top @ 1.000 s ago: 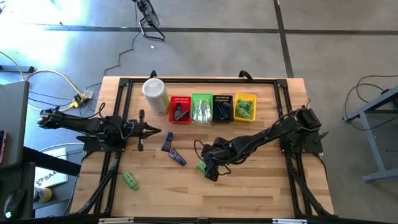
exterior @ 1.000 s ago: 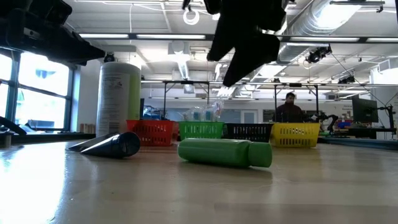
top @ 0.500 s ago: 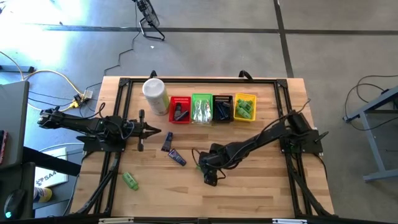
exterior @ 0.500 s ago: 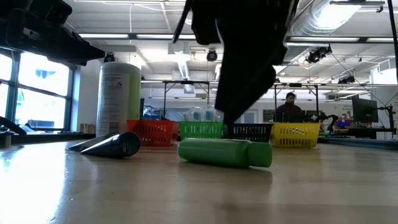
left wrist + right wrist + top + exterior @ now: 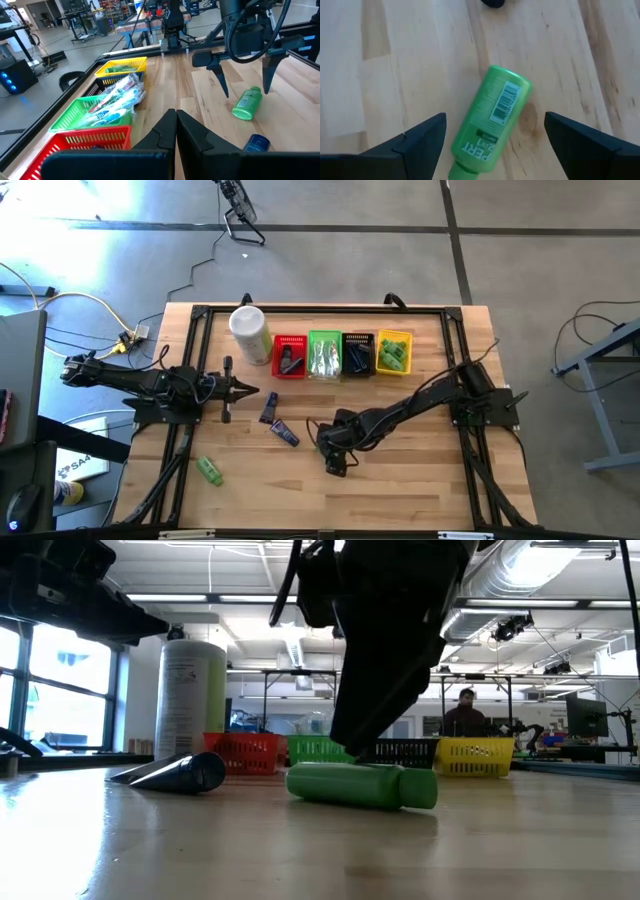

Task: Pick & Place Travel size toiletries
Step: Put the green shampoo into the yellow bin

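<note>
The right gripper picks up the green mini bottle by its labelled body (image 5: 489, 125) next, to sort the bottle into the yellow basket.
A bright green mini bottle (image 5: 490, 117) lies on its side on the wood table, mid-table. My right gripper (image 5: 494, 117) hangs over it, pointing steeply down and open. One finger (image 5: 420, 137) stands on each side of the bottle without touching it. The left wrist view shows the same fingers (image 5: 265, 70) just above the bottle (image 5: 247, 102). My left gripper (image 5: 245, 390) waits shut and level at the table's left. Two dark tubes (image 5: 268, 408) (image 5: 285, 433) and another green bottle (image 5: 209, 470) lie loose on the table.
At the far edge stands a row of red (image 5: 290, 355), green (image 5: 324, 355), black (image 5: 358, 353) and yellow (image 5: 394, 352) baskets holding toiletries. A tall white canister (image 5: 249, 332) stands left of them. Bare wood lies along the near edge.
My right gripper has come down over the green bottle and shifted slightly toward the table's left, rolling a little as it went. It has stayed open. The bottle has not moved.
</note>
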Controlling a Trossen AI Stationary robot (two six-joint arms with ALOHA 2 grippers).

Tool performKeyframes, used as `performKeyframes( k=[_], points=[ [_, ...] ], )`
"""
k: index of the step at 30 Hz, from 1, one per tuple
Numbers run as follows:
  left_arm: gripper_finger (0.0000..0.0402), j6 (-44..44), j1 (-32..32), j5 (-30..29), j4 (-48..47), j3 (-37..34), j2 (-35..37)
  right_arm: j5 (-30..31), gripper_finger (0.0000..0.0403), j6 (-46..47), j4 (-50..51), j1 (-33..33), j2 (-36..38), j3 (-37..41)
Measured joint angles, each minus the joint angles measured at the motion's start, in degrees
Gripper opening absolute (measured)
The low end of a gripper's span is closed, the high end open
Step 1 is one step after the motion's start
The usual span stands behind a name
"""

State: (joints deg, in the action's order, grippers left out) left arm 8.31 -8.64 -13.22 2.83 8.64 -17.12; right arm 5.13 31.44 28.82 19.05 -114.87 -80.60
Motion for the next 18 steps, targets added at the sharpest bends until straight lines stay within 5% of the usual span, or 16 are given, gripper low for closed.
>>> performKeyframes(
  k=[18],
  points=[
    [0.0008,-1.6,0.0,0.4,-0.5,0.0,0.0,-1.5,0.0329,0.3,-3.0,-0.8,-5.2,-0.2]
  ],
)
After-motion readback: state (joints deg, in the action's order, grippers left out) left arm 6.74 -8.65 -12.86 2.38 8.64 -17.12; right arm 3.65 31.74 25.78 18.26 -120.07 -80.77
